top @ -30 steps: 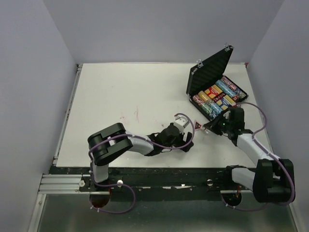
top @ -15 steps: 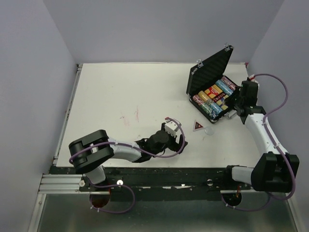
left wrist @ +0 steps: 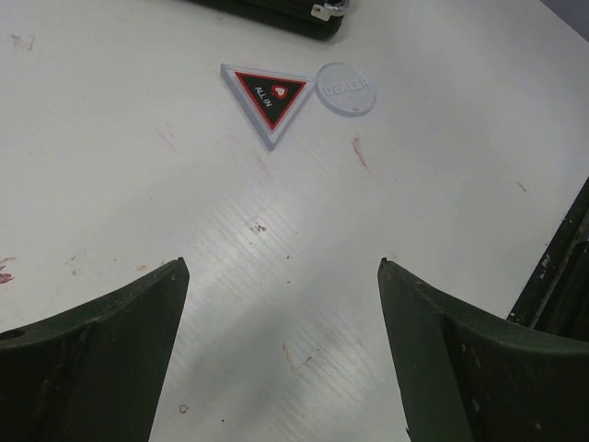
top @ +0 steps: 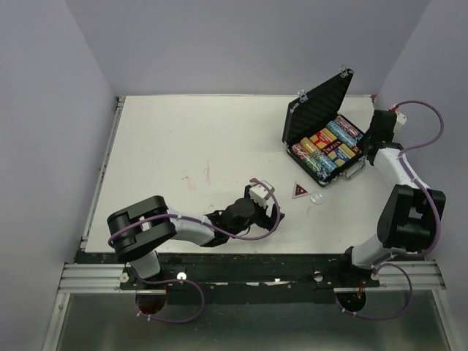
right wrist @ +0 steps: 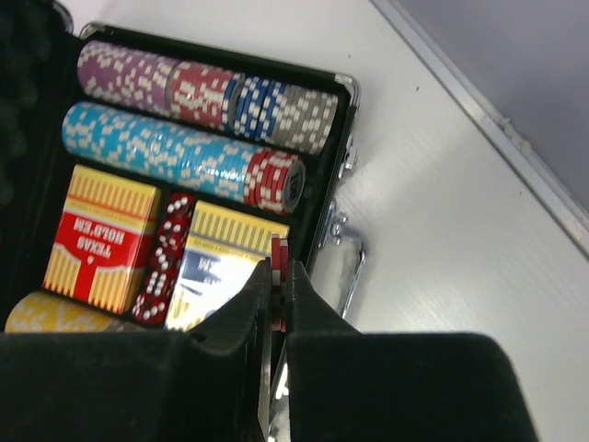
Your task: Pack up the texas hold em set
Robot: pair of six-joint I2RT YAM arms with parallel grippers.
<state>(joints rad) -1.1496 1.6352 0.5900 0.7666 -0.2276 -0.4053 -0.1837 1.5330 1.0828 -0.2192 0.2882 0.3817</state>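
Observation:
I need to move the red chips with my right gripper about 7 cm down and about 4 cm outward, to the chip row's free red end, before releasing them, because they hang above the yellow deck's edge by the case's rim and would miss that red end.
The black case lies open at the back right with its ribbed lid raised. Inside it are multicoloured chip rows, a red card deck, a yellow one and red dice. My right gripper hovers over the case's handle-side rim, shut on a small stack of red chips. The dark triangular marker and clear disc lie on the table ahead of my left gripper. That gripper is open with nothing between its fingers and sits low over the table.
The case's silver handle sticks out toward the table's right edge, where a metal rail runs. Grey walls enclose the white table on three sides. Faint red marks stain its middle.
My right arm has swung from beside the marker up to the case's right rim, carrying the red chips. The left arm has drawn back slightly to the left, still open.

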